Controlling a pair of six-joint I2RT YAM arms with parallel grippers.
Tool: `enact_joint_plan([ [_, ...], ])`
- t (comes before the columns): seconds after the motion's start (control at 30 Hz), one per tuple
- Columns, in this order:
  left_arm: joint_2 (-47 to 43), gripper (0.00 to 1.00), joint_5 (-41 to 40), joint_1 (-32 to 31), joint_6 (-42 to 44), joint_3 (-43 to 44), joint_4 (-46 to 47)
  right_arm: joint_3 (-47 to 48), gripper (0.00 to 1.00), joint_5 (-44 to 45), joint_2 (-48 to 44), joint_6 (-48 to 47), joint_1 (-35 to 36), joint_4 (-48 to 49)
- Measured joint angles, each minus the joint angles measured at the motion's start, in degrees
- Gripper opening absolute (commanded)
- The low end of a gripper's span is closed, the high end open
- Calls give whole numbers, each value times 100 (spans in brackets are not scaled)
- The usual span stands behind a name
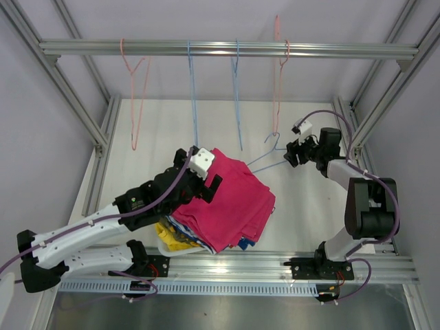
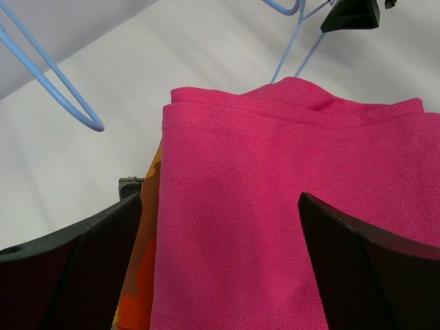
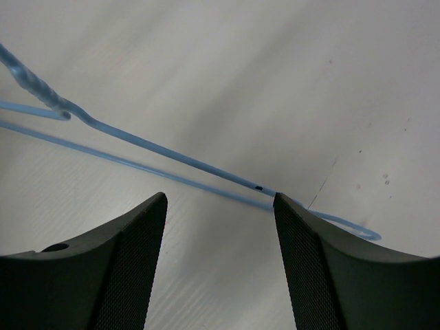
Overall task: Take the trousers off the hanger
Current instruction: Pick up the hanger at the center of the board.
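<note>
My right gripper should grab the blue hanger next by the wire near the hanger's end point(image 3: 237, 188), so the hanger's hook stays free to hang it on the metal bar.
The trousers lie in a pile in a white basket, the plain magenta pair point(image 1: 232, 203) on top. Yellow cloth point(image 1: 167, 237) and blue patterned cloth point(image 1: 245, 242) stick out at the pile's near edge. My left gripper point(image 1: 205, 173) is open over the pile's far-left corner. In the left wrist view, its jaws point(image 2: 220, 206) stand wide apart over the magenta cloth point(image 2: 275, 179), with orange patterned cloth point(image 2: 141, 275) beside it. A bare blue hanger point(image 1: 268, 163) lies on the table right of the pile. My right gripper point(image 1: 292, 152) is open at the hanger's end; its wire point(image 3: 172, 161) runs just past the fingertips.
Two pink hangers point(image 1: 134, 89) point(image 1: 278, 75) and two blue hangers point(image 1: 192, 89) point(image 1: 236, 89) hang bare from the metal rail point(image 1: 227, 48) at the back. Frame posts stand at both sides of the table. A blue hanger loop point(image 2: 48, 82) shows near the left gripper.
</note>
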Motion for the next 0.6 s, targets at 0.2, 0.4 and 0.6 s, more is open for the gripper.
enact_joint_plan([
  [0.2,39,99,-28,83,0,0,-2,299,68,-125,476,-264,0,138],
  [0.4,39,100,-26,210,0,0,-2,466,42,-262,780,-328,0,291],
  [0.6,57,99,-4,247,0,0,-2,730,9,-422,1005,-411,57,146],
])
